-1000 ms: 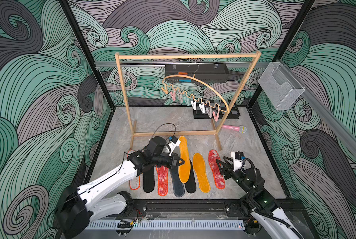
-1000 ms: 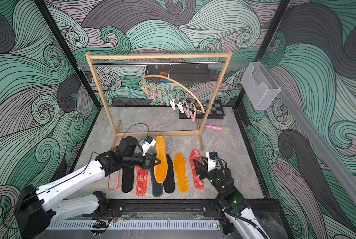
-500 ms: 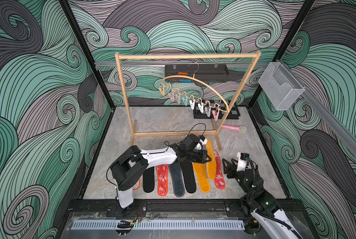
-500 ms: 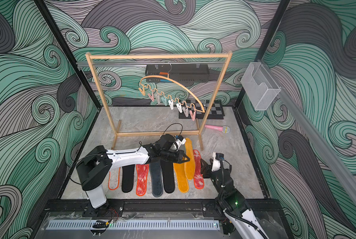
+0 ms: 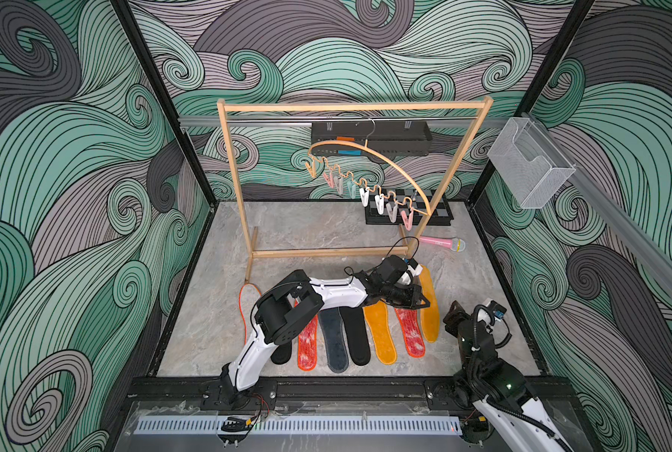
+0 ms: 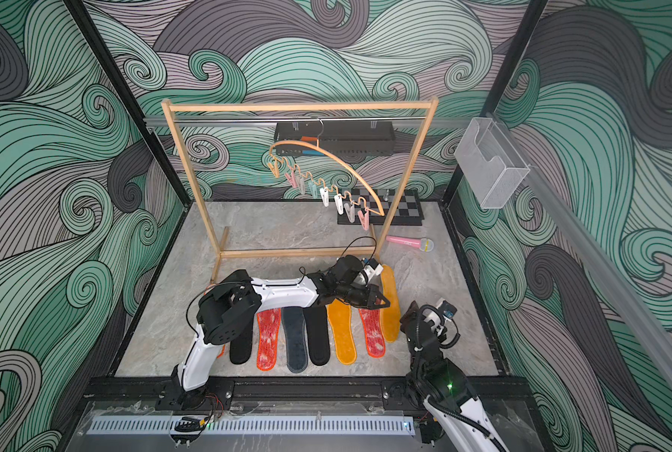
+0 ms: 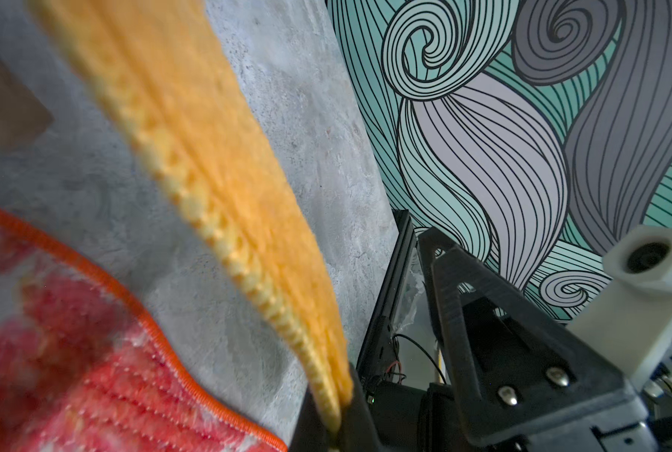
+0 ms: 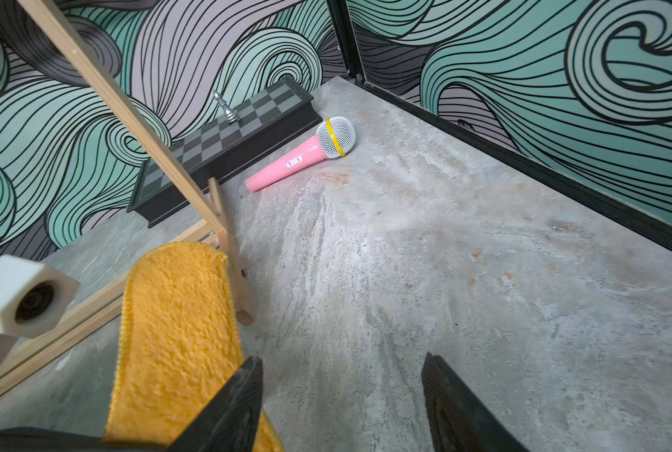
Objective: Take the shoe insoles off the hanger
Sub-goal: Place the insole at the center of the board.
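The insole would drop from too high above its place, close against the red-white mottled insole, if I opened now, so my left gripper should first lower it about 6 cm and move about 1 cm back toward my base, then let go.
The hanger (image 5: 369,156) hangs from the wooden rack (image 5: 350,106), and its pegs (image 5: 379,202) hold nothing. Several shoe insoles lie in a row on the floor: black (image 5: 355,336), dark grey (image 5: 334,344), red-white mottled (image 5: 410,332) and mustard yellow (image 5: 381,332). My left gripper (image 5: 420,301) is shut on the edge of a second mustard yellow insole (image 5: 430,309) at the row's right end; the left wrist view shows that insole (image 7: 217,156) pinched in the jaws. My right gripper (image 5: 453,317) stands open and empty beside it, over bare floor (image 8: 342,364).
A pink toy microphone (image 5: 442,243) and a chessboard (image 5: 432,203) lie behind the rack's right foot (image 8: 240,301). A pale insole with orange edging (image 5: 243,309) is half hidden under my left arm. A wire basket (image 5: 530,164) hangs on the right wall.
My left arm has swung from the middle of the row to its right end, carrying the mustard yellow insole. My right gripper has drawn back to the right and turned.
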